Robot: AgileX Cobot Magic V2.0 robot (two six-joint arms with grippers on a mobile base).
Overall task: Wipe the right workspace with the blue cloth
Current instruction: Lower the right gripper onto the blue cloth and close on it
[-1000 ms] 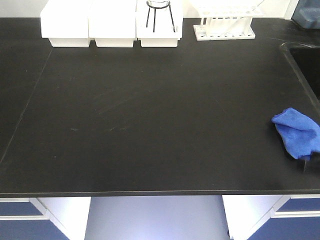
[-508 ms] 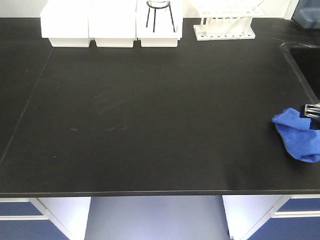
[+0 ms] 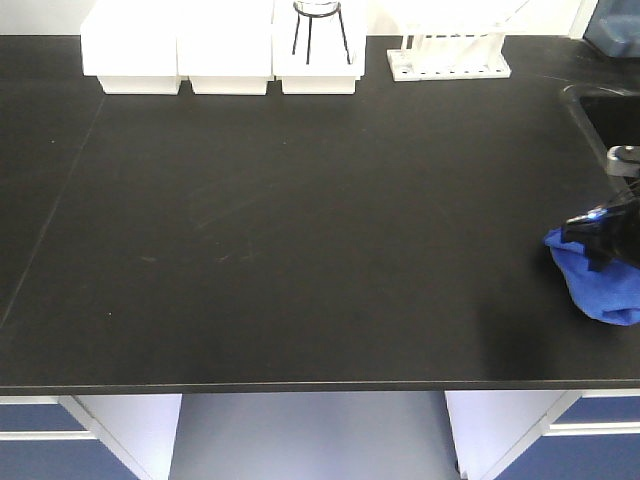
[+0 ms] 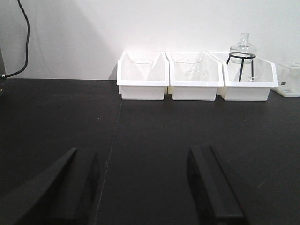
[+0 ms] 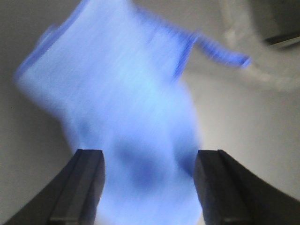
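I need to wipe the right workspace, so my right gripper should next grab the blue cloth (image 5: pixel 126 112) by its bunched-up middle (image 5: pixel 143 164).
The blue cloth (image 3: pixel 600 285) lies crumpled on the black worktop near its right edge. My right gripper (image 3: pixel 604 243) has come in from the right and hangs over the cloth's far side. In the right wrist view the cloth (image 5: pixel 126 112) fills the middle, blurred, and the right gripper (image 5: pixel 149 159) is open with a finger at each side of the cloth. My left gripper (image 4: pixel 143 161) is open and empty high over the bare worktop. It is out of view in the front view.
Three white bins (image 3: pixel 222 45) stand along the back edge, one holding a glass flask on a wire stand (image 3: pixel 320 25). A white test tube rack (image 3: pixel 450 50) stands to their right. A sink (image 3: pixel 615 130) is set in at the far right.
My right gripper has come in from the right edge and moved left and down over the cloth. The cloth's far part is now covered by it. The left arm has not moved.
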